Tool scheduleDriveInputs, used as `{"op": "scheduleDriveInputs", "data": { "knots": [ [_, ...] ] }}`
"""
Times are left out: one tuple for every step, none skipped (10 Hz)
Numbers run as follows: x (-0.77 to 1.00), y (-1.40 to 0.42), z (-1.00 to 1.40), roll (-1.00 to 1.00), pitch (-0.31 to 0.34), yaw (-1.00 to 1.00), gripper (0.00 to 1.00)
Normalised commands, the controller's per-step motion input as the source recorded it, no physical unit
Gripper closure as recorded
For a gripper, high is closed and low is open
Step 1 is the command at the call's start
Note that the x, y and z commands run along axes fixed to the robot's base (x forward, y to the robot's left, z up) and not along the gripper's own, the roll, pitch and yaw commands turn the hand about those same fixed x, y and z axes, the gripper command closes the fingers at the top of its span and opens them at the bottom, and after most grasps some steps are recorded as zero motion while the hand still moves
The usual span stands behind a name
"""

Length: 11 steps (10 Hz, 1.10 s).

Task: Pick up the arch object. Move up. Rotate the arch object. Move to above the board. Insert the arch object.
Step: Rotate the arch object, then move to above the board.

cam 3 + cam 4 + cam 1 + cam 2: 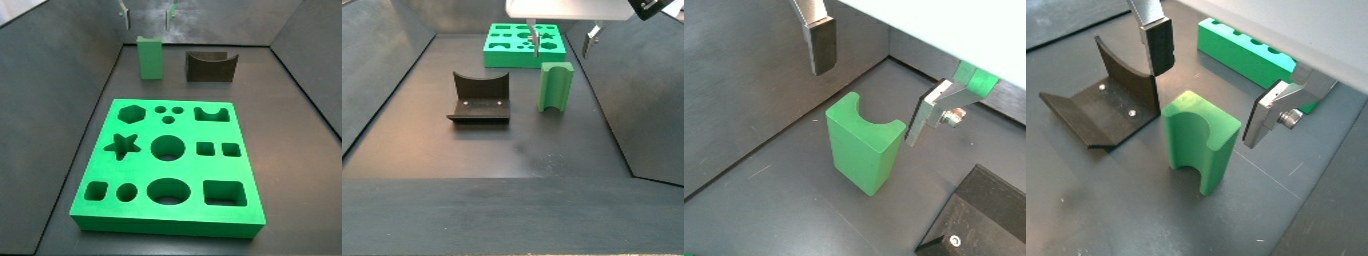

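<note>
The green arch object needs to go into the board point(167, 155), so my gripper will next grab it by its notched upper part.
The arch object point(865, 148) point(1200, 138) is a small green block standing upright on the dark floor, with a curved notch in its top face. My gripper point(875, 80) point(1212, 80) hangs open just above it, one finger to each side, touching nothing. In the side views the arch object point(148, 57) point(556, 87) stands beside the fixture, with the gripper point(564, 40) right over it. The board point(167, 155) point(520, 46), a bright green slab with several cut-out holes, lies flat on the floor apart from the block.
The fixture point(207, 66) point(478, 98) point(1104, 95), a dark L-shaped bracket, stands close beside the arch object. Grey walls enclose the floor on all sides. One edge of the board point(1247, 52) shows behind the gripper.
</note>
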Motion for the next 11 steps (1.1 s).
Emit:
{"op": "scheduleDriveInputs", "data": {
  "knots": [
    [0.02,0.00,-1.00,0.03,0.017,0.10,0.00],
    [0.03,0.00,-1.00,0.03,0.001,0.08,0.00],
    [0.03,0.00,-0.91,0.03,-0.013,0.06,0.00],
    [0.03,0.00,-0.76,0.03,-0.020,0.05,0.00],
    [0.04,0.00,-0.61,0.04,-0.023,0.05,0.00],
    [0.04,0.00,-0.46,0.04,-0.022,0.05,0.00],
    [0.04,0.00,-0.26,0.04,-0.017,0.04,0.00],
    [0.00,0.00,0.00,0.04,-0.015,0.04,1.00],
    [0.02,-0.02,1.00,-0.36,0.109,-0.19,1.00],
    [0.02,-0.02,1.00,-0.36,0.116,-0.19,1.00],
    [0.02,-0.01,1.00,-0.35,0.101,-0.15,1.00]
  ]
}}
